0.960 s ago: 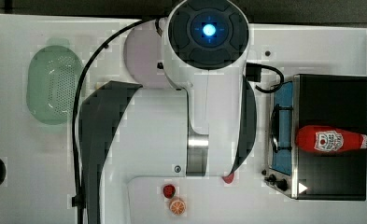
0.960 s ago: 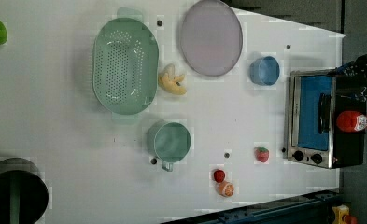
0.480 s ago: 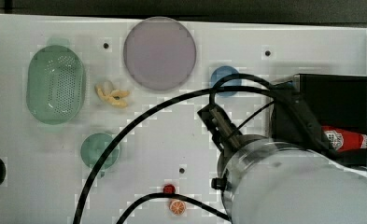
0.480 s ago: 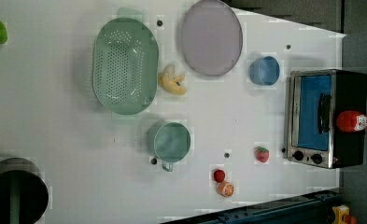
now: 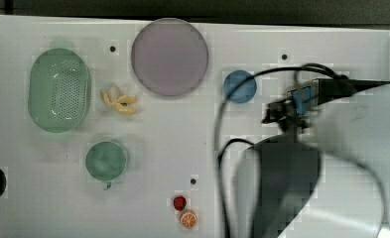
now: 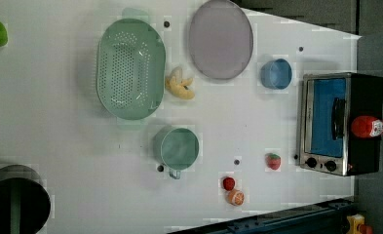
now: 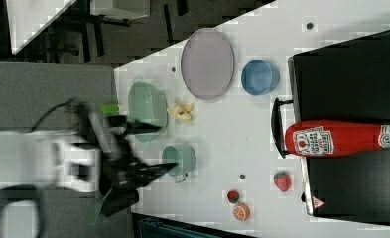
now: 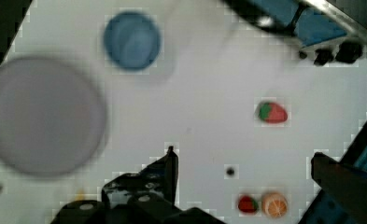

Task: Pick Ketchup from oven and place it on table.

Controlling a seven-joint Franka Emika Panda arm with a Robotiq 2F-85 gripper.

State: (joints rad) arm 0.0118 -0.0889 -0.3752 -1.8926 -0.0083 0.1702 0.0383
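I will next use my gripper to grab the ketchup by its red body (image 6: 362,126), so that I can bring the ketchup from the oven (image 6: 325,124) to the table.
The Ketchup (image 6: 369,126), a red bottle with a white cap, lies on its side on the black top of the oven (image 6: 325,124); the right view has the Ketchup (image 7: 331,139) across the oven (image 7: 351,64) roof. My gripper (image 8: 246,163) hangs open above the white table (image 8: 209,93), its two dark fingers (image 8: 169,168) wide apart with nothing between them. The oven (image 8: 321,28) knobs sit at the edge of the wrist view. In the right view my gripper (image 7: 162,148) is blurred, far from the oven. My arm (image 5: 331,163) covers the top view's right.
On the table (image 6: 57,146) stand a green colander (image 6: 129,68), a grey plate (image 6: 220,39), a blue bowl (image 6: 276,74), a green cup (image 6: 178,147) and a banana (image 6: 179,85). A strawberry (image 6: 273,161), a small red fruit (image 6: 228,183) and an orange slice (image 6: 236,197) lie near the oven.
My arm has swung from the middle of the top view to the top view's right, where it now covers the oven. The Ketchup has stayed on the oven top.
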